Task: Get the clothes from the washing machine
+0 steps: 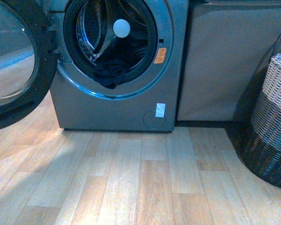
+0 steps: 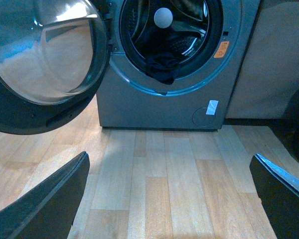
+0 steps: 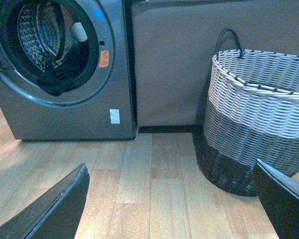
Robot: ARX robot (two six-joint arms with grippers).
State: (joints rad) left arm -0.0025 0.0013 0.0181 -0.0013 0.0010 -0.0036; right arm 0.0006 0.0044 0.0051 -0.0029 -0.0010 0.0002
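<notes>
My left gripper will next grab the dark clothes by their bunched fold hanging over the porthole's rim (image 1: 110,75), to collect the clothes from the washing machine.
The grey washing machine (image 1: 84,108) stands ahead with its round door (image 1: 11,61) swung open to the left. Dark clothes (image 1: 110,74) hang over the lower lip of the porthole, half inside the perforated drum (image 1: 86,28). The left wrist view shows the same clothes (image 2: 162,67) and machine (image 2: 154,112). The right wrist view has the clothes (image 3: 57,82) too. My left gripper (image 2: 172,199) is open over bare floor, far back from the machine. My right gripper (image 3: 172,199) is open as well, low over the floor, with nothing between its fingers. Neither arm shows in the front view.
A tall woven basket (image 1: 276,122), white on top and dark at the base, stands on the right (image 3: 259,119). A grey cabinet panel (image 1: 225,61) fills the space between machine and basket. Wooden plank floor (image 1: 140,183) stretches in front.
</notes>
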